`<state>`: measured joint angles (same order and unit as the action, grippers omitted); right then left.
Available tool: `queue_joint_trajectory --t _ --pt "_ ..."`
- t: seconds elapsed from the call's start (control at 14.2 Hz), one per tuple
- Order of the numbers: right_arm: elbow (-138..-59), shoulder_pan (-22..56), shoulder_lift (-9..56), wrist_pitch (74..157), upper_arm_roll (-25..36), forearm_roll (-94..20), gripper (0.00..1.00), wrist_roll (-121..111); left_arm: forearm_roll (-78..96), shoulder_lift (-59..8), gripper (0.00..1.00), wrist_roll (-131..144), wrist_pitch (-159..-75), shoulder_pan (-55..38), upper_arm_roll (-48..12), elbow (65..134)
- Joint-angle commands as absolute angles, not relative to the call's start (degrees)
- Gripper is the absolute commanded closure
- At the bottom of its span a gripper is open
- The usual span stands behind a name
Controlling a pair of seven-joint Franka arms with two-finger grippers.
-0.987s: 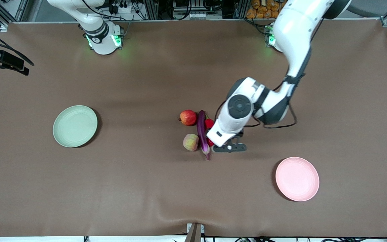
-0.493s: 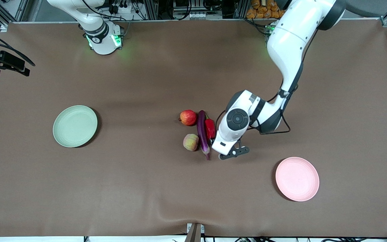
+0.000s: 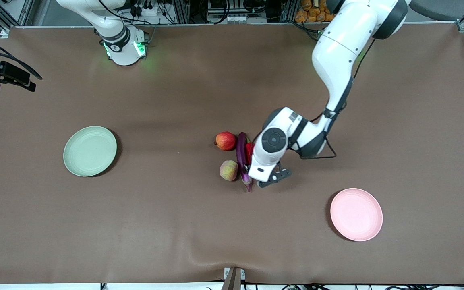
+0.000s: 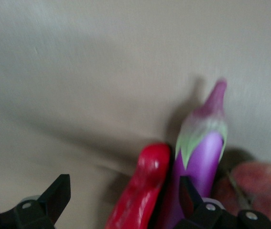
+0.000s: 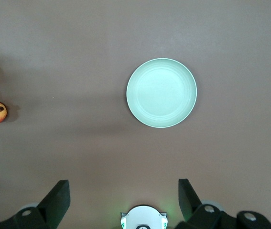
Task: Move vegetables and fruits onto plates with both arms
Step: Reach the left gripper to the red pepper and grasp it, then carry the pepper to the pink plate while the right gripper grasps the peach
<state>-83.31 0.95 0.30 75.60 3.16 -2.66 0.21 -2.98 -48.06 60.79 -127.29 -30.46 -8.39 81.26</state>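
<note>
I need to move my left gripper about 6 cm back toward my base and lower it about 1 cm before I close it on the red chili pepper point(image 4: 142, 186). Its fingers are above the pepper's sides, and one is over the purple eggplant point(image 4: 203, 157).
The red chili pepper point(image 4: 142, 186) lies between the open fingers of my left gripper point(image 4: 123, 191), which is low over it. Right beside it lies the purple eggplant point(image 4: 200, 157), with one fingertip point(image 4: 187, 191) in front of it, and the peach point(image 4: 254, 186) is just past that. From the front, the left wrist point(image 3: 273, 141) covers most of the chili point(image 3: 249, 150). The eggplant point(image 3: 241, 155), apple point(image 3: 226, 141) and peach point(image 3: 228, 170) cluster mid-table. My right gripper point(image 5: 122, 188) waits open, high over the table near its base, looking down on the green plate point(image 5: 161, 93).
The green plate point(image 3: 90, 151) sits toward the right arm's end. The pink plate point(image 3: 356, 214) sits toward the left arm's end, nearer to the front camera than the produce. My black right gripper juts in at the table's edge.
The left hand has come down over the produce cluster and now covers the chili, its fingers astride it. The right arm has not moved.
</note>
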Motion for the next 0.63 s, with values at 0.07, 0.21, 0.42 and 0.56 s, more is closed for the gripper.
queue_joint_trajectory --t 0.07,0.21,0.42,0.56 --pt "-82.9 0.5 1.7 75.1 3.0 -2.4 0.00 -0.7 -2.2 -46.8 0.00 61.2 -125.7 -32.2 -8.0 84.7" --pt "-82.9 0.9 2.1 75.4 3.0 -2.3 0.00 -0.6 -2.4 -46.7 0.00 60.4 -121.9 -32.1 -8.1 84.9" --pt "-82.4 0.6 8.4 75.3 3.0 -2.5 0.00 -0.7 -2.4 -46.7 0.00 60.0 -118.6 -32.2 -8.3 85.3" --pt "-82.4 0.3 10.2 75.6 3.0 -2.4 0.00 -0.9 -2.3 -46.5 0.00 60.4 -118.0 -32.1 -8.6 85.2"
